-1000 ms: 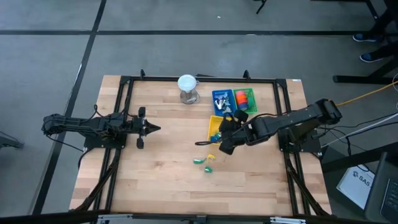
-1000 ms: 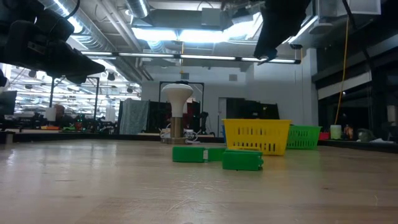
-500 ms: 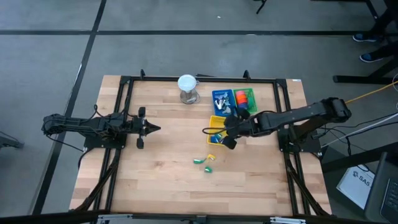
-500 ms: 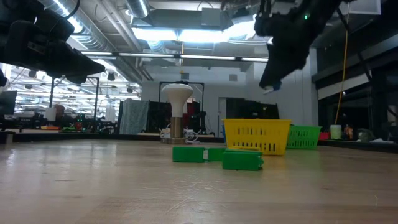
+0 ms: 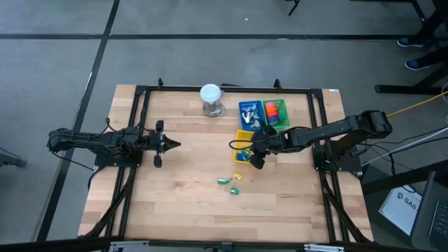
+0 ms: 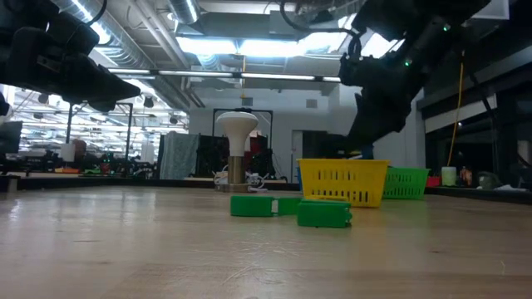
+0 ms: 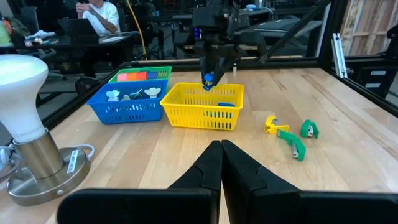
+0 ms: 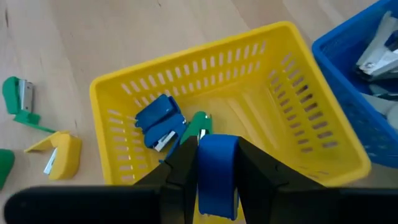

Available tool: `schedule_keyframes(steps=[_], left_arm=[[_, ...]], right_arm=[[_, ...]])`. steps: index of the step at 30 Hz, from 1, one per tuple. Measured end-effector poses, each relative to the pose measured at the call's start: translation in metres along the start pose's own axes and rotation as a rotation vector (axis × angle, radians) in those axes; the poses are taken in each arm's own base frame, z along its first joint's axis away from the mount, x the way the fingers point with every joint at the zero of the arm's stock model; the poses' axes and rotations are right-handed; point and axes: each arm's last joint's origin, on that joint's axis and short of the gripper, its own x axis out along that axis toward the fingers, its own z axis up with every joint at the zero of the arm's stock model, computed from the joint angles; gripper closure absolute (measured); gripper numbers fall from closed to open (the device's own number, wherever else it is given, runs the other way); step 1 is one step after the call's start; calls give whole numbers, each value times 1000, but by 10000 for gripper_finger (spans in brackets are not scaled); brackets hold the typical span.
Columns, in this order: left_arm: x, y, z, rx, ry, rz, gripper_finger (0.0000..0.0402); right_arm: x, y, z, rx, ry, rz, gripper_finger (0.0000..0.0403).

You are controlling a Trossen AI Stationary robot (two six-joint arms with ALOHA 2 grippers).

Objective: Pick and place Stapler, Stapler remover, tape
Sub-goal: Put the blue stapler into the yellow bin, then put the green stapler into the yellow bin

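Observation:
In the right wrist view the blue stapler (image 8: 217,177) hangs inside the yellow basket's rim and would rest in the basket, so it is time to open my right gripper now.
My right gripper (image 8: 217,163) is shut on a small blue stapler (image 8: 217,177) just above the yellow basket (image 8: 292,34). It shows in the left wrist view too, my right gripper (image 7: 208,76) over that basket (image 7: 202,115). A blue stapler (image 8: 158,119) and a green one (image 8: 199,126) lie in the basket. A yellow stapler (image 5: 238,176) and two green ones (image 5: 224,180) (image 5: 235,189) lie on the table near it. The blue basket (image 5: 250,112) holds grey stapler removers; the green basket (image 5: 275,112) holds orange and red tape pieces. My left gripper (image 7: 221,165) waits shut at the left. My right gripper pinches the blue stapler between its two fingers by its two sides (image 8: 200,163). The fingers slant down from the table's right side. The stapler is clear of everything, over the yellow basket's inside.
A white lamp on a metal base (image 5: 211,98) stands at the far edge, left of the baskets. A black frame (image 5: 140,126) runs round the table. The wood on the near and left side of the loose staplers is bare.
My right gripper has come down toward the yellow basket with the blue stapler still in its fingers, and its wrist has tipped more steeply downward. The loose staplers have stayed where they were.

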Motion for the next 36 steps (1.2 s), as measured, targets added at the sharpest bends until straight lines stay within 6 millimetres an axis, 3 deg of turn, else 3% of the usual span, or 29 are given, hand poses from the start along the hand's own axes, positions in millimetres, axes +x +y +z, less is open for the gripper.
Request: schedule_keyframes(steps=[10, 28, 36], left_arm=[[0, 0, 0, 0, 0, 0, 400], [0, 0, 0, 0, 0, 0, 400], [0, 0, 0, 0, 1, 0, 400]], right_arm=[[9, 2, 0, -2, -5, 2, 306], [9, 4, -1, -28, 15, 50, 186], [5, 8, 7, -37, 6, 55, 178]])
